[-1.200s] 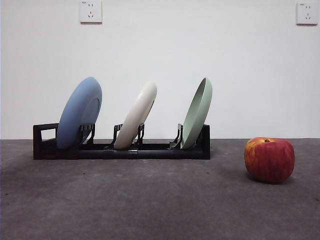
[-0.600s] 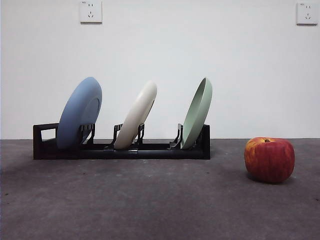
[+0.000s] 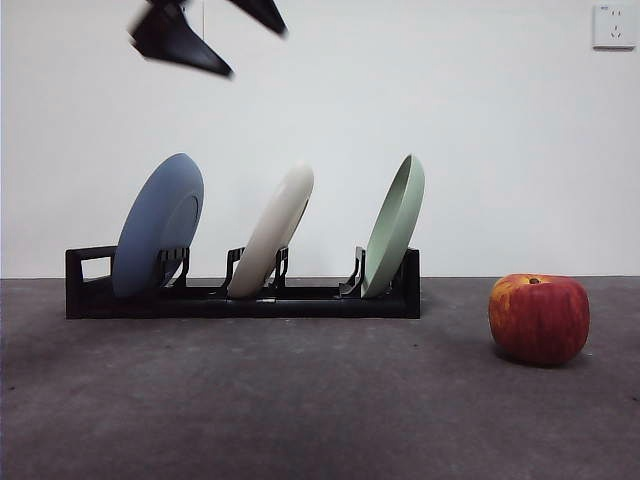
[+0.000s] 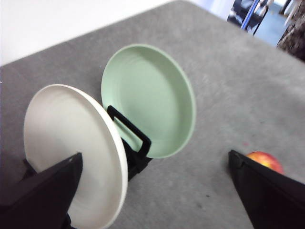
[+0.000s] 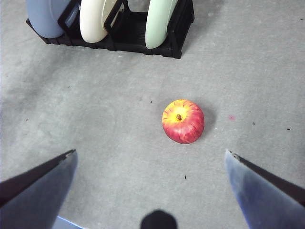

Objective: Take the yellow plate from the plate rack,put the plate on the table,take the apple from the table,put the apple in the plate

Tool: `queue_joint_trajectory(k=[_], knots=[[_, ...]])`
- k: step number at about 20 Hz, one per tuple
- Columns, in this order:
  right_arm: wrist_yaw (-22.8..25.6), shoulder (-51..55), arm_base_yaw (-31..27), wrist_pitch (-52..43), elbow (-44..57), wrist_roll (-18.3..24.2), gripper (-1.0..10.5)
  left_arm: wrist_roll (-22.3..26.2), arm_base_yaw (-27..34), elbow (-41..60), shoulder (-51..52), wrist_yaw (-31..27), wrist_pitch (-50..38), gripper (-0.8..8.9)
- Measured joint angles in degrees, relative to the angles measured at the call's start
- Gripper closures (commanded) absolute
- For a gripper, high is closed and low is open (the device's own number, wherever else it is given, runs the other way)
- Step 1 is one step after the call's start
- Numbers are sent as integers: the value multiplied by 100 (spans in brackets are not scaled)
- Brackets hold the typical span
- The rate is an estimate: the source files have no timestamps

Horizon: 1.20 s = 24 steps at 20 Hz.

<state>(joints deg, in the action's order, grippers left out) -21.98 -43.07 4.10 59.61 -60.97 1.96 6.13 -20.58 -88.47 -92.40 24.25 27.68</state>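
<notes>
My left gripper is going to pick up the white plate by its narrow rim (image 4: 121, 167) next, because the plate's broad round side (image 4: 71, 143) is too wide for the fingers.
The white plate (image 3: 272, 235) leans in the middle slot of the black plate rack (image 3: 300, 300), between a blue plate (image 3: 158, 225) and a pale green plate (image 3: 395, 225). High over the rack, my left gripper (image 3: 256, 52) hangs open with nothing in it. In the left wrist view the left gripper (image 4: 155, 155) frames the white plate (image 4: 71, 143) and the rack (image 4: 131, 138). The apple (image 3: 538, 319) rests on the table (image 3: 300, 400) right of the rack. My right gripper (image 5: 150, 152) hovers open high over the apple (image 5: 183, 121).
A white wall with an outlet (image 3: 612, 25) stands close behind the rack. The green plate (image 4: 147, 100) sits just beside the white one. Bare table lies in front of the rack and between the rack and the apple.
The left gripper has come into the front view at the top left, above the rack. The plates and the apple have not moved.
</notes>
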Motion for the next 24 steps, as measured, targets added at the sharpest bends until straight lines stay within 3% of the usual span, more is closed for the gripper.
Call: queue_joint_trajectory(k=[8,16,19,24], knots=[[0,-94,0,35,0,0,348,363,-345,-573,-1488,-1360,-562,154],[-2,-260,0,37,0,0,348,389,-361,-581,-1993,-1410,-754,170],[-2,-278,0,37,0,0,349,387,-361,-581,-2055,-1408,-658,436],[0,-341,0,37,0,0,349,367,-358,-581,-2055,-1362,-562,685]])
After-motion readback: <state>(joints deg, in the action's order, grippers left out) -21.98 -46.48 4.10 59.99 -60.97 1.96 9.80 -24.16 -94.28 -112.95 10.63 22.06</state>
